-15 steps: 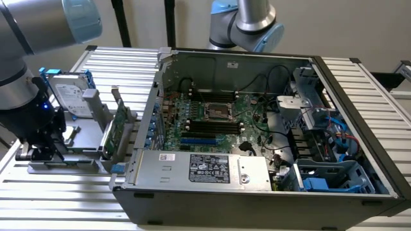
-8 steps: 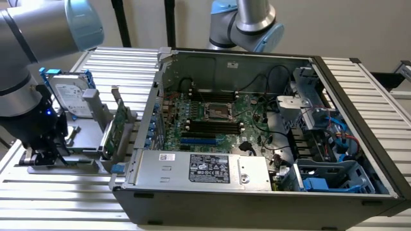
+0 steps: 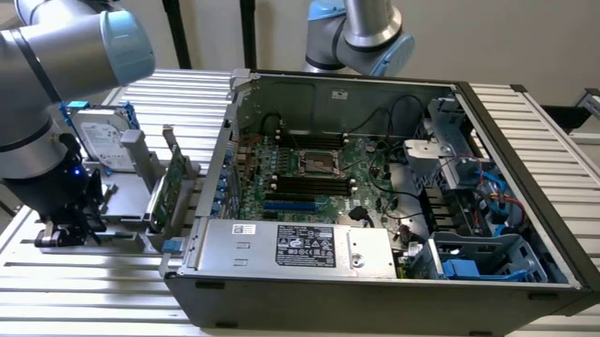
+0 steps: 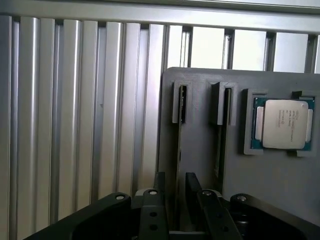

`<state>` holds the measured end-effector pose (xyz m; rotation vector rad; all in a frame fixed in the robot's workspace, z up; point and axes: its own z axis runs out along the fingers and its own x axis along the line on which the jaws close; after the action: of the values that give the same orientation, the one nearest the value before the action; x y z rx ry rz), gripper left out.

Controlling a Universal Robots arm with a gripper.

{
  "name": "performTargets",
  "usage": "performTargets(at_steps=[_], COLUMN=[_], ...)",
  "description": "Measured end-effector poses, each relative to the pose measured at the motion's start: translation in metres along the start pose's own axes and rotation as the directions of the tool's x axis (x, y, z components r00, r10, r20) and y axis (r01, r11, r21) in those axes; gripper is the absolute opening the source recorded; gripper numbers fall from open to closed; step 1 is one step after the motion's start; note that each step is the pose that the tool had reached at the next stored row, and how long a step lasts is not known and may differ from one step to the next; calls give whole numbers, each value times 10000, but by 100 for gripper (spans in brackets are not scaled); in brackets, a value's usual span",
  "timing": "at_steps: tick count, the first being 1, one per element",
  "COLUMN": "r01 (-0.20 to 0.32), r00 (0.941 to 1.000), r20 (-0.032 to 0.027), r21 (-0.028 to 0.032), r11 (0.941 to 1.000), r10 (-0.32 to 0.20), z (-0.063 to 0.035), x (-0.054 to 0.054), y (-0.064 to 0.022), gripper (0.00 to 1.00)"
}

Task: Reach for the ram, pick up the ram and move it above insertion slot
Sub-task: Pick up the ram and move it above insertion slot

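A grey bracket of the holder goes around the ram's end, so my gripper needs to pick up the ram next by the open middle of its long edge [image 4: 177,199].
The ram [image 4: 179,140] stands on edge in a slot of the grey holder [image 4: 200,150], so I see it as a thin dark strip from above. My gripper [image 4: 176,181] is open, and its two black fingers [image 4: 159,192] straddle the near end of the strip without touching it. In the exterior view my gripper [image 3: 67,228] hangs low at the left, over the holder beside the open computer case [image 3: 375,196]. The black memory slots [image 3: 314,186] lie on the motherboard inside the case.
A processor chip [image 4: 282,124] lies in a recess of the holder, and a second narrow slot [image 4: 226,130] sits beside the ram. A silver hard drive [image 3: 98,137] and a green expansion card [image 3: 168,189] stand between my arm and the case. A power supply [image 3: 291,246] fills the case's near side.
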<state>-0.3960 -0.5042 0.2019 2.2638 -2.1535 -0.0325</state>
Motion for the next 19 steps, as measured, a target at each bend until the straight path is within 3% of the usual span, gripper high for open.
performTargets(at_steps=[5,8,11,18,19], r01=[2,3,5,6,6], r00=[10000,9999,9998,9998,9998], r20=[50,133,196,207,207], r21=[-45,-118,-144,-171,-176], r11=[10000,9999,9999,9999,9998], r10=[-2,-2,-2,-2,-2], z=[44,50,53,53,53], x=[1,0,0,1,1], y=[-1,-1,-2,-4,-4], gripper=[31,31,31,29,22])
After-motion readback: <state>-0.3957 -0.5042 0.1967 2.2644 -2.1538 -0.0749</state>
